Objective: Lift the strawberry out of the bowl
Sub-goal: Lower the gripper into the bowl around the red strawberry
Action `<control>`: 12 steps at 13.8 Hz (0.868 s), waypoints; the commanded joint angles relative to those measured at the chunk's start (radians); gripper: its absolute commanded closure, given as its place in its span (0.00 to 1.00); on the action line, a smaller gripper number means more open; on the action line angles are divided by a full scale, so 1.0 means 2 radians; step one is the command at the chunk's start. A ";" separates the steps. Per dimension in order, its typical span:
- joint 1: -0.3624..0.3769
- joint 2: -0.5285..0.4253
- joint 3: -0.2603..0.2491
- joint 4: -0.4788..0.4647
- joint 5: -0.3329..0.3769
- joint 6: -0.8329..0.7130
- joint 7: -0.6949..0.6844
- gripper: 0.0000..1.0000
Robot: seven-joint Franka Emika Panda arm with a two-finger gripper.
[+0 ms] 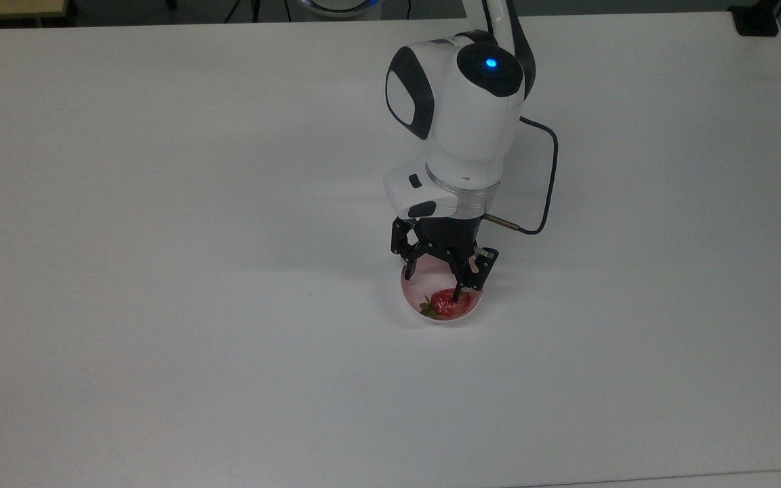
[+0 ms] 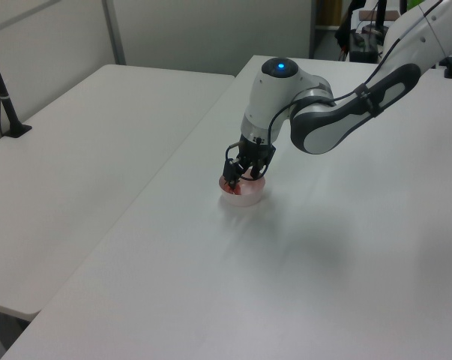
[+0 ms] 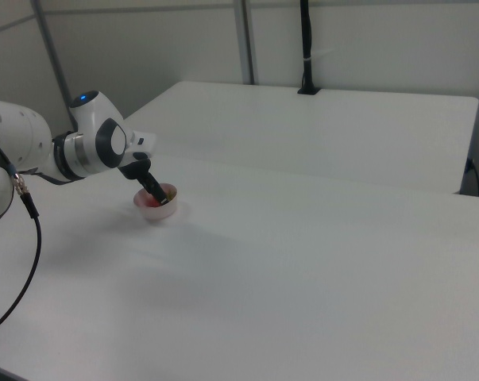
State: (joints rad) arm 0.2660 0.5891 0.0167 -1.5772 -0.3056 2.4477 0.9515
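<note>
The strawberry needs to be lifted out of the pale pink bowl [image 2: 245,200], so the gripper needs to grab it by its red body [image 2: 234,189] next.
The pale pink bowl [image 1: 473,310] stands on the white table, below the middle of the top view. In it lies the red strawberry [image 1: 442,303], its green leaves pointing to the top view's left. My gripper [image 1: 433,285] reaches down into the bowl, open. One fingertip is near the bowl's far-left rim and the other is against the strawberry's right side. In the left view the gripper [image 2: 237,176] dips into the bowl [image 2: 245,200] and a bit of red strawberry [image 2: 231,187] shows. The right view has the gripper [image 3: 158,193] angled into the bowl [image 3: 156,213].
A dark cable [image 1: 548,190] loops off the wrist to the top view's right. A black clamp [image 1: 756,20] sits at the table's far right corner. A second white table [image 2: 76,172] adjoins in the left view, with a black post [image 2: 2,94] on it.
</note>
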 commanded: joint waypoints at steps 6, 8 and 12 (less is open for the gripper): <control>0.003 0.008 -0.001 -0.013 -0.041 0.003 0.009 0.41; 0.002 0.007 -0.001 -0.013 -0.042 0.003 0.009 0.51; -0.001 -0.006 -0.001 -0.012 -0.041 0.001 0.005 0.55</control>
State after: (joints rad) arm 0.2652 0.6032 0.0181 -1.5833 -0.3676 2.4478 0.9515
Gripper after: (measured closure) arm 0.520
